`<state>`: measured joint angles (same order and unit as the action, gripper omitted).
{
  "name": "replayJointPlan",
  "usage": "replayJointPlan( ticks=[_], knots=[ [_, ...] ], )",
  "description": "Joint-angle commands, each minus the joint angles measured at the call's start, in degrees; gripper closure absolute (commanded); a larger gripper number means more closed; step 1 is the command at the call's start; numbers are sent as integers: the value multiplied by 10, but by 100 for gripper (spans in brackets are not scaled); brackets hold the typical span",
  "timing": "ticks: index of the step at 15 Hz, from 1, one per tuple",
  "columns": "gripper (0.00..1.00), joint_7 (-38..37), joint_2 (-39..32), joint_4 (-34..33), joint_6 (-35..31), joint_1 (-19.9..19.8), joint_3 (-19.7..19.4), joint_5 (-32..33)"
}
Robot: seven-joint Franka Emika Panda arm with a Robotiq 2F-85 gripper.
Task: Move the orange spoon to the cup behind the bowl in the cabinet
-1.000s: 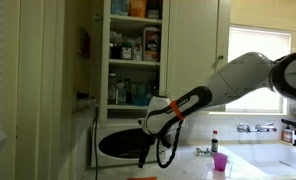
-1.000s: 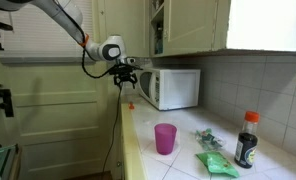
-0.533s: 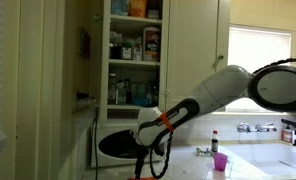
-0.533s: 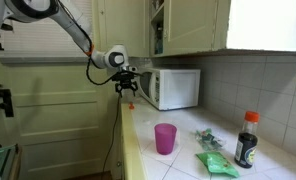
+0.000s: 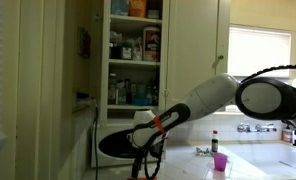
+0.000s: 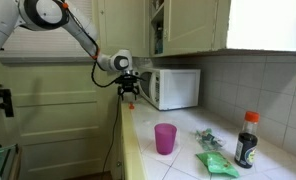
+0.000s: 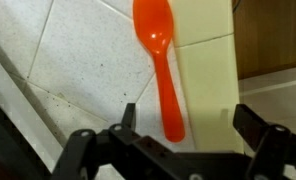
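Note:
The orange spoon has to go into the cup bowl end first, so my gripper will next grab it by its handle end, fingers on either side, leaving the bowl end free.
The orange spoon (image 7: pixel 160 62) lies flat on the white tiled counter (image 7: pixel 78 60) next to the counter's edge, bowl end away from me. In the wrist view my gripper (image 7: pixel 186 128) is open, its two dark fingers standing either side of the spoon's handle end, just above it. In both exterior views the gripper (image 5: pixel 145 160) (image 6: pixel 130 91) hangs low over the counter near the microwave (image 6: pixel 173 87). A tiny orange speck of the spoon (image 6: pixel 130 107) shows below it. The open cabinet (image 5: pixel 136 50) holds bottles and containers.
A purple cup (image 6: pixel 165 138) stands on the counter, with a dark sauce bottle (image 6: pixel 247 140) and green packets (image 6: pixel 216 164) further along. The open cabinet door (image 5: pixel 83 60) stands beside the shelves. The counter edge (image 7: pixel 213 80) drops off beside the spoon.
The arm has swung toward the counter's end and lowered the gripper close over the spoon. The spoon has not moved.

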<state>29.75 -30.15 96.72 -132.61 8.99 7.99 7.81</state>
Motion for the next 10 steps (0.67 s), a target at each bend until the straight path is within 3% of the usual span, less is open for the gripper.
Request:
replayJointPlan(
  ticks=[1, 10],
  knots=[
    [0, -7, -6, -15, 17, -8, 10, 7],
    [0, -12, -34, -44, 9, -1, 2, 34]
  ],
)
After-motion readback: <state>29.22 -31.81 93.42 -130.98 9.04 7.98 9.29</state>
